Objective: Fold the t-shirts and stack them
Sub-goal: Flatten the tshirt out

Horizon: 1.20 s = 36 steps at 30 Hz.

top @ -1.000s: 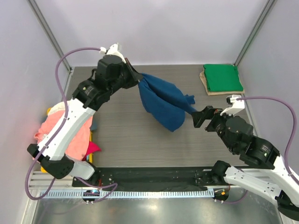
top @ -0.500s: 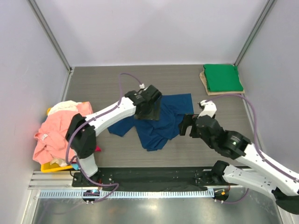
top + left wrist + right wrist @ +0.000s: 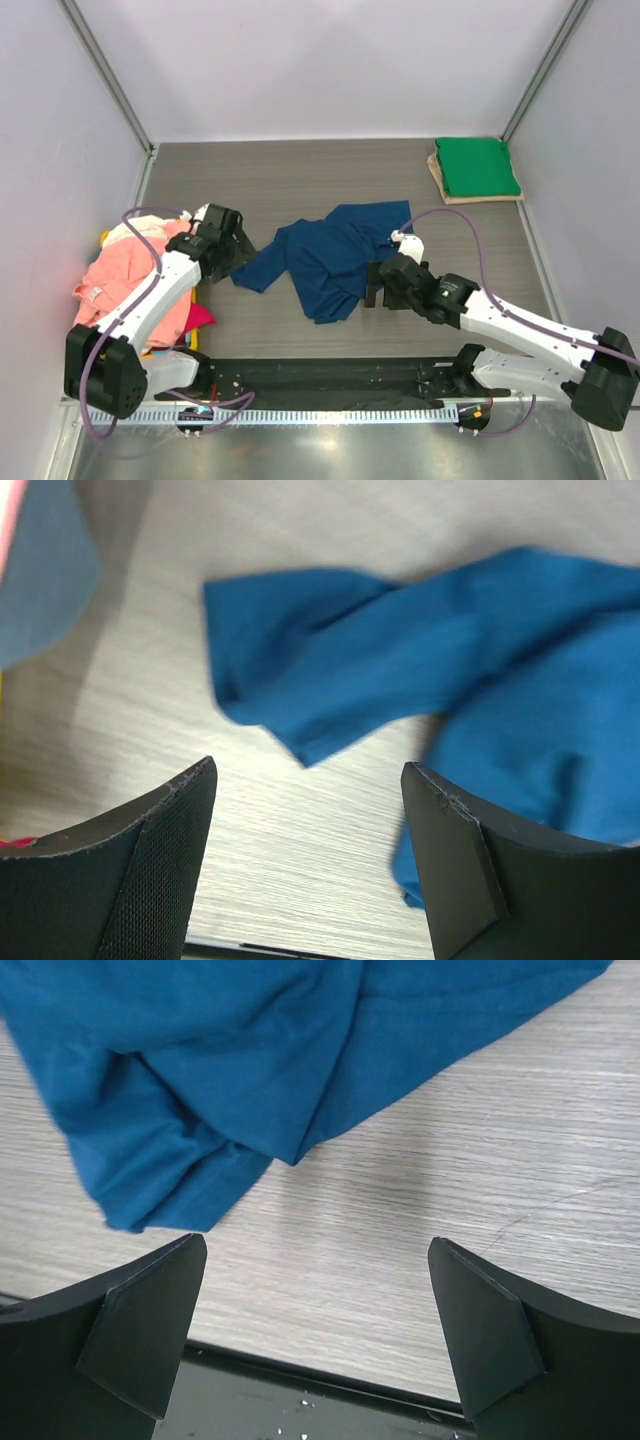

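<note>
The left gripper will next grab the blue t-shirt (image 3: 335, 250) by its stretched-out sleeve's end (image 3: 250, 277), which leaves the crumpled body of the t-shirt free to spread for folding.
A blue t-shirt (image 3: 335, 250) lies crumpled in the middle of the table, one sleeve stretched out to the left. My left gripper (image 3: 243, 256) stands open just left of that sleeve, not touching it. In the left wrist view the sleeve (image 3: 300, 670) lies ahead of the empty open gripper (image 3: 310, 850). My right gripper (image 3: 373, 285) is open at the shirt's near right edge. In the right wrist view the bunched cloth (image 3: 250, 1060) lies beyond the gripper (image 3: 315, 1330), bare table between its fingers. A folded green t-shirt (image 3: 478, 165) lies at the back right.
The green shirt rests on a folded tan cloth (image 3: 440, 186). A heap of salmon pink (image 3: 120, 275), cream (image 3: 135, 230) and magenta (image 3: 203, 318) cloth sits at the left edge beside my left arm. A black rail (image 3: 330, 375) runs along the near edge.
My left gripper opened, let go of the blue t-shirt and drew back to the left. The shirt dropped from hanging to lying on the table. My right arm moved left and nearer.
</note>
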{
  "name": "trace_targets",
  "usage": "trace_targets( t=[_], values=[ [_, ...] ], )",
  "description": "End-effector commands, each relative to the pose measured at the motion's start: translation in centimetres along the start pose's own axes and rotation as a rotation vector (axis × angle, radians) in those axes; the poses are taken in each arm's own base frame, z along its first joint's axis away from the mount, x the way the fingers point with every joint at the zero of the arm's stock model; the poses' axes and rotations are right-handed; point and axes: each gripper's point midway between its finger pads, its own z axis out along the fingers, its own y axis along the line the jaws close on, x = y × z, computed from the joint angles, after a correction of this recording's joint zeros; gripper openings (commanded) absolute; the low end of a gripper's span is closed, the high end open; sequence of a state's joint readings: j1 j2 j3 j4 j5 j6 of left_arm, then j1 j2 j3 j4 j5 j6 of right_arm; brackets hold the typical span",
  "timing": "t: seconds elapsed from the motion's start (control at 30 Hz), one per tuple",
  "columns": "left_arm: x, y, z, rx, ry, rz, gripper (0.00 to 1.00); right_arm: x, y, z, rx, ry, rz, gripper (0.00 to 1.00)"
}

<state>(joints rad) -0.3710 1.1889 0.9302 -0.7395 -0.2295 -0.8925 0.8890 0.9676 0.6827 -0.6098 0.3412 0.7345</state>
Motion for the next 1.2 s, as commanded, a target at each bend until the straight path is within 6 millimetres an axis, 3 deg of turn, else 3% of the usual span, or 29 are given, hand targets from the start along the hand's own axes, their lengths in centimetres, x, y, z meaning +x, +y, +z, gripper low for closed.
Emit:
trace_targets(
  t=[0.0, 0.23, 0.43, 0.63, 0.83, 0.87, 0.93, 0.97, 1.0, 1.03, 1.07, 1.13, 1.17],
  values=[
    [0.1, 0.0, 2.0, 0.016, 0.018, -0.115, 0.75, -1.9, 1.3, 0.5, 0.004, -0.047, 0.046, 1.0],
    [1.1, 3.6, 5.7, -0.021, 0.024, -0.319, 0.75, -1.0, -3.4, 3.3, 0.136, 0.043, 0.237, 0.99],
    [1.6, 3.6, 7.9, -0.039, 0.049, -0.341, 0.75, -1.3, -5.2, 5.2, 0.169, 0.058, 0.315, 0.96],
    [2.7, 4.1, 9.8, -0.056, 0.07, -0.361, 0.72, -1.6, -6.2, 8.2, 0.163, 0.072, 0.391, 0.86],
    [2.7, 3.8, 10.7, -0.038, 0.067, -0.345, 0.51, -1.6, -5.7, 10.7, 0.132, 0.094, 0.397, 0.75],
    [2.6, 3.5, 10.8, -0.026, 0.063, -0.344, 0.37, -1.8, -5.6, 10.9, 0.126, 0.094, 0.397, 0.73],
    [2.3, 3.3, 10.8, -0.015, 0.057, -0.339, 0.21, -1.8, -5.3, 11.5, 0.115, 0.098, 0.395, 0.69],
    [2.0, 2.8, 10.7, 0.007, 0.049, -0.336, 0.07, -1.8, -5.2, 11.7, 0.112, 0.1, 0.393, 0.62],
    [1.8, 2.6, 10.6, 0.016, 0.045, -0.333, 0.01, -2.0, -5.2, 11.8, 0.109, 0.096, 0.385, 0.57],
    [1.2, 2.2, 10.2, 0.036, 0.031, -0.328, 0.0, -2.1, -5.1, 12.1, 0.106, 0.093, 0.383, 0.5],
    [0.8, 1.9, 9.8, 0.049, 0.02, -0.321, 0.0, -2.2, -5.1, 12.1, 0.102, 0.092, 0.379, 0.35],
    [-0.3, 1.5, 8.3, 0.073, -0.01, -0.314, 0.0, -2.6, -5.2, 12.0, 0.103, 0.087, 0.377, 0.16],
    [-1.4, 1.0, 7.3, 0.091, -0.039, -0.305, 0.0, -3.6, -5.0, 11.6, 0.094, 0.069, 0.378, 0.01]
  ],
)
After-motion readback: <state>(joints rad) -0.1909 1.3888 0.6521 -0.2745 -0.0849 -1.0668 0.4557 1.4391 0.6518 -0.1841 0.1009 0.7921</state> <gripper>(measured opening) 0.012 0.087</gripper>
